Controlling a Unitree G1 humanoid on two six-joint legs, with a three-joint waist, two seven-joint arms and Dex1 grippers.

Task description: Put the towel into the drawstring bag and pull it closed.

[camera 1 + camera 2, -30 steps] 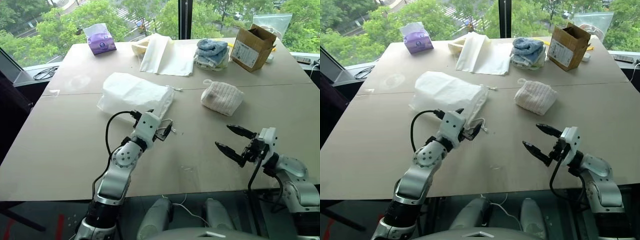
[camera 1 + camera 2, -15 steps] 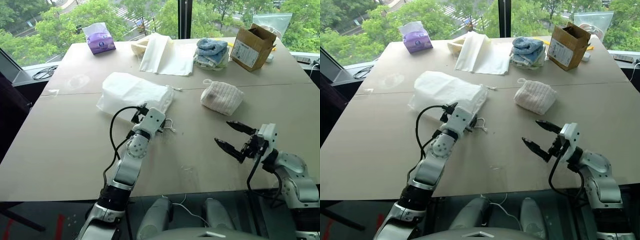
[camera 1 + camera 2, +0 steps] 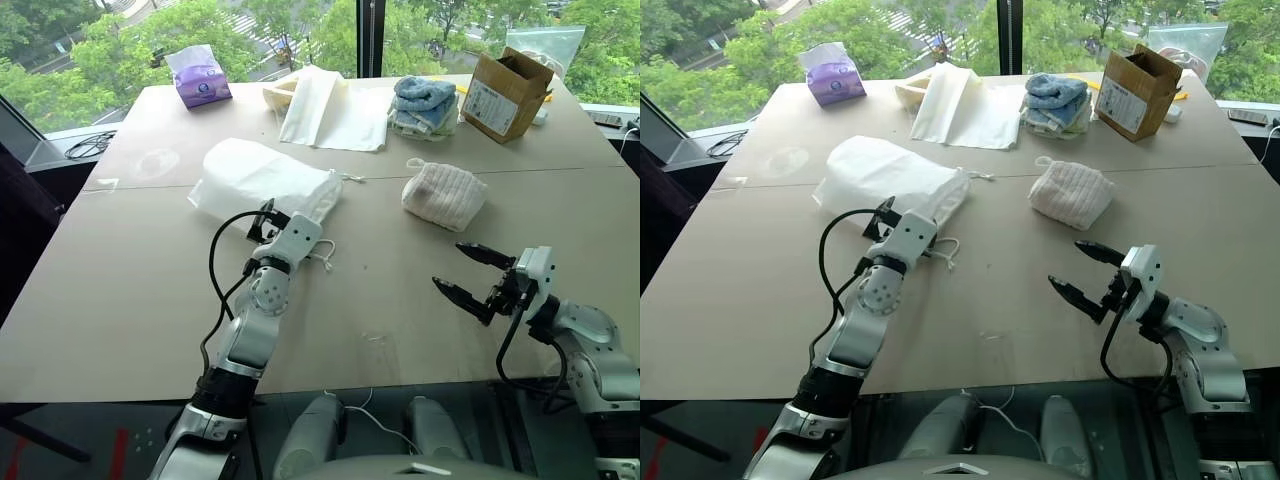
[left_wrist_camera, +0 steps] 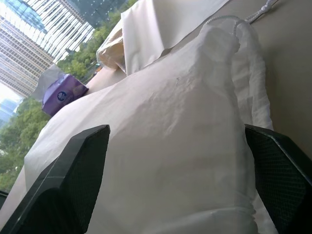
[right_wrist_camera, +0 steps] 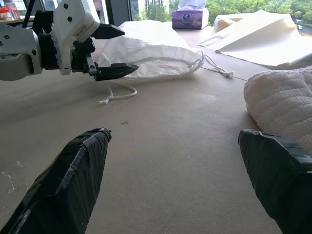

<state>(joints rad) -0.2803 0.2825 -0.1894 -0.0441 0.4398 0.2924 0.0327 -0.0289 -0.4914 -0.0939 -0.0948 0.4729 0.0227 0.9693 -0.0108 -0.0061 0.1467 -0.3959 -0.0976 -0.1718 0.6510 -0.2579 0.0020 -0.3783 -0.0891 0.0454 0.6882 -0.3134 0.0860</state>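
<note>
My left gripper grabs the bag by its mouth edge (image 3: 312, 206) next, since the slack white fabric (image 3: 240, 175) lies low while its hem stands open.
The white drawstring bag (image 3: 262, 178) lies flat on the table, left of centre, with its gathered mouth and cord (image 3: 350, 178) pointing right. A loose loop of cord (image 3: 321, 258) trails off its near edge. My left gripper (image 5: 113, 51) is open at that near edge, and the left wrist view has the bag's fabric (image 4: 170, 141) between the two fingers (image 4: 68, 185). The ribbed white towel (image 3: 443, 195) sits folded to the right of the bag. My right gripper (image 3: 449, 265) hangs open and empty above the table, nearer to me than the towel.
Along the far side stand a purple tissue pack (image 3: 200, 78), flat cream cloth sheets (image 3: 335, 110), a stack of blue and white towels (image 3: 424, 105) and an open cardboard box (image 3: 510, 92). A black cable (image 3: 90, 148) lies past the table's left edge.
My left gripper has moved forward and left to the bag's near edge and rolled its wrist. The bag has been nudged slightly away. The right gripper has kept still.
</note>
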